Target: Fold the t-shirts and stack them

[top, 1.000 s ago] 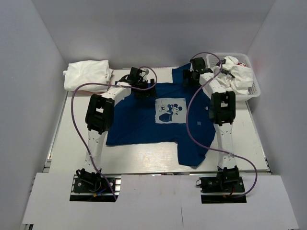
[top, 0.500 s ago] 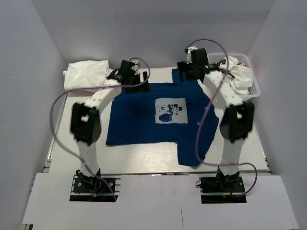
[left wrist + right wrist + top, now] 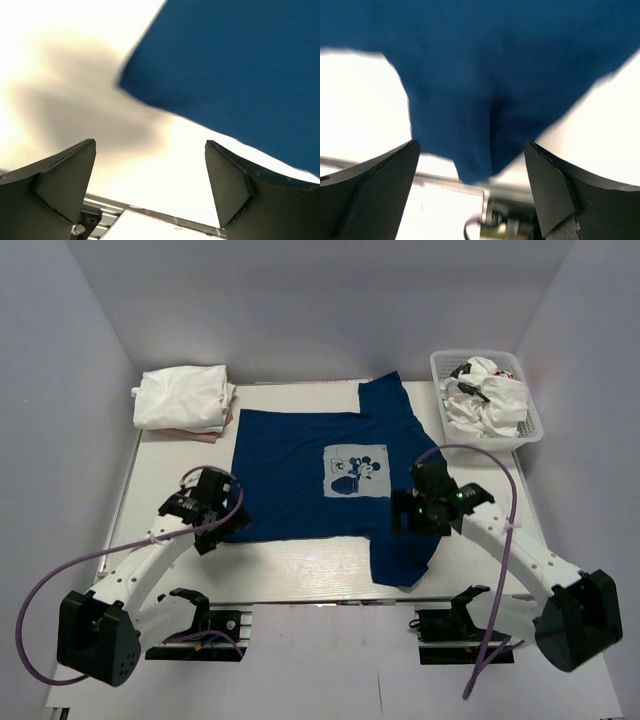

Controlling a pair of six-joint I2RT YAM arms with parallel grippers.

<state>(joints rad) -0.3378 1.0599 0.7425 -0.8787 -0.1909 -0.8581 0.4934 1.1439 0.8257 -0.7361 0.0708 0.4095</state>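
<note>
Next, my right gripper pinches the navy t-shirt's near sleeve (image 3: 395,576) (image 3: 461,157) by the sleeve's end, to fold the sleeve and the t-shirt's near side over the body.
A navy t-shirt (image 3: 300,480) with a pale cartoon print (image 3: 355,472) lies spread flat on the table, its near right sleeve (image 3: 405,555) reaching the front edge. My left gripper (image 3: 208,528) hovers open at the shirt's near left corner (image 3: 235,70), nothing between its fingers. My right gripper (image 3: 410,520) is open over the near right sleeve (image 3: 485,75), holding nothing. A folded white t-shirt (image 3: 183,398) rests at the back left. More white t-shirts (image 3: 490,395) are crumpled in the basket.
The white mesh basket (image 3: 535,430) stands at the back right corner. Bare table (image 3: 290,565) runs along the front edge between the arm bases. White walls close in the left, right and back sides.
Both arms have swung back from the shirt's far edge to its near corners, rising a little over the table. The shirt stays spread flat. Both grippers stay open.
</note>
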